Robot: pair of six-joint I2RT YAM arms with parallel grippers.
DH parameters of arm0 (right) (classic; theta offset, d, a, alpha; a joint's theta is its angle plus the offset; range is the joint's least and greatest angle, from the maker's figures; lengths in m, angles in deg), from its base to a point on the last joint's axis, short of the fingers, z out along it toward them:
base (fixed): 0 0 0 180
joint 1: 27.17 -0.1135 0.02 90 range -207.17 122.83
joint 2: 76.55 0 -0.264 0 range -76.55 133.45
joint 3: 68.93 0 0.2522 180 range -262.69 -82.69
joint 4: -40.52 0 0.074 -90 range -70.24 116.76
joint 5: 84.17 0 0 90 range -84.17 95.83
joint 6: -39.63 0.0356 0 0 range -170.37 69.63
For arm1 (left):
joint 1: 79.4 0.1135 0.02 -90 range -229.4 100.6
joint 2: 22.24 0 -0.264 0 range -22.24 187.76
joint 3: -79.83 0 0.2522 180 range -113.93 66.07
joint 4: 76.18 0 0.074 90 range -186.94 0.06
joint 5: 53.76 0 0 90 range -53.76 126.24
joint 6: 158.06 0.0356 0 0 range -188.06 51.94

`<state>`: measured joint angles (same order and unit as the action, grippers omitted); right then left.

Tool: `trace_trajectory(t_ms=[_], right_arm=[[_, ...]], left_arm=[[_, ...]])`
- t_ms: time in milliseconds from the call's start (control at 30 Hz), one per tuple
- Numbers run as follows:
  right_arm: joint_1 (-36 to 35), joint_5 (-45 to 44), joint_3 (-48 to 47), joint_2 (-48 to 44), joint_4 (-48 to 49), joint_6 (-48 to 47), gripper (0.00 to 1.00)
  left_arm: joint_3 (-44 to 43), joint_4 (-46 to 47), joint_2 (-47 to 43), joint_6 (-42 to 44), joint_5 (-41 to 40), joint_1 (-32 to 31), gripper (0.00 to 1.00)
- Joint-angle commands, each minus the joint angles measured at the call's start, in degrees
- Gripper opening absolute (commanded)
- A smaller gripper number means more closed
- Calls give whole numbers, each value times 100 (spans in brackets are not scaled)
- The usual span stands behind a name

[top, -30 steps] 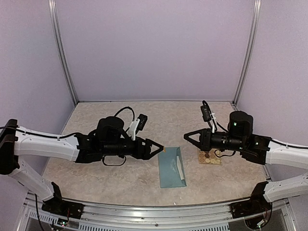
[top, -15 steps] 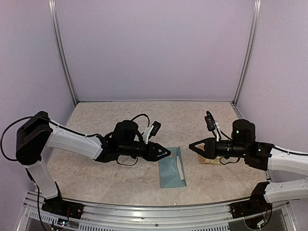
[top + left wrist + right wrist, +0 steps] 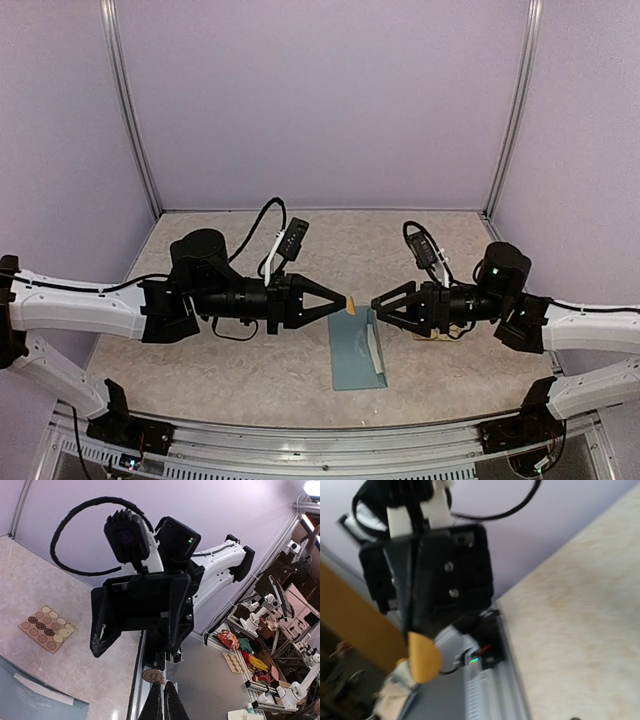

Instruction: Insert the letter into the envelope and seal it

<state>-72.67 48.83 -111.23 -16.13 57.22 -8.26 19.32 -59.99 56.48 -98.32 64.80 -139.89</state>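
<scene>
My right gripper's fingers are short of the sticker's near edge, so they should move up about 5 cm and about 4 cm to the left toward the sticker first, then close on it.
The teal envelope [image 3: 352, 352] lies flat on the table between the arms, with a white strip of the letter [image 3: 377, 348] showing along its right edge. Above its far end my left gripper [image 3: 343, 302] is shut on a small round tan sticker [image 3: 350, 304]. In the left wrist view the shut fingertips [image 3: 163, 687] pinch the sticker's [image 3: 151, 675] edge. My right gripper [image 3: 378, 303] faces it tip to tip, open with nothing between its fingers [image 3: 100, 637]. The right wrist view shows the sticker [image 3: 424, 656] at the left gripper's tip.
A tan sheet of round stickers [image 3: 47, 629] lies on the table right of the envelope, mostly hidden under my right arm in the top view. Purple walls enclose the table, and a metal rail [image 3: 320, 440] runs along the near edge.
Both grippers have risen and come together above the envelope's far end. The left jaws have stayed shut on the sticker and the right jaws have opened.
</scene>
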Motion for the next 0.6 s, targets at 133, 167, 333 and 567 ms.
trace_trajectory(t_ms=[133, 167, 333, 567], right_arm=[[-676, 441, -535, 715, 1425, 501, 68], [-747, 462, -577, 781, 1534, 541, 65], [-969, 578, -770, 1001, 1859, 655, 54], [-1030, 499, -807, 1026, 1859, 676, 38]], left_arm=[[-25, -232, -483, 177, -8, -317, 0], [-32, -250, -501, 185, -20, -344, 0], [10, -315, -584, 222, -69, -416, 0], [99, -344, -715, 231, -141, -423, 0]])
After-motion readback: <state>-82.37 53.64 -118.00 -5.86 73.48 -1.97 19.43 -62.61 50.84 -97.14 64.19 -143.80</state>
